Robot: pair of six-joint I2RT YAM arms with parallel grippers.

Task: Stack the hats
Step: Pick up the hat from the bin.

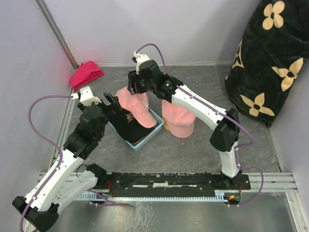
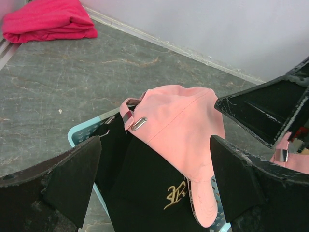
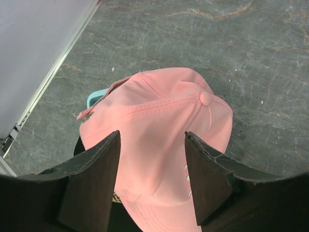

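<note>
I should use my right gripper to grab the light pink cap by its top (image 1: 135, 94) (image 3: 164, 122) beside the top button, so its bottom stays free to stack over the second pink cap.
A light pink cap (image 1: 135, 102) (image 2: 178, 116) (image 3: 159, 106) lies tilted on a black cap with a gold logo (image 1: 126, 123) (image 2: 145, 193), both in a light blue basket (image 1: 147, 137). My right gripper (image 1: 136, 89) (image 3: 152, 133) comes down on the pink cap's crown. Its fingers are open above the crown. My left gripper (image 1: 110, 100) (image 2: 155, 140) hovers wide open over the black cap, holding nothing. A second pink cap (image 1: 178, 123) (image 2: 289, 159) sits to the right of the basket, partly hidden by the right arm.
A folded red-pink cloth (image 1: 86, 74) (image 2: 48, 19) lies in the far left corner by the wall. A big black blanket with cream flowers (image 1: 270, 63) fills the far right. The basket's blue rim (image 2: 77, 135) (image 3: 96, 96) shows beside the caps.
</note>
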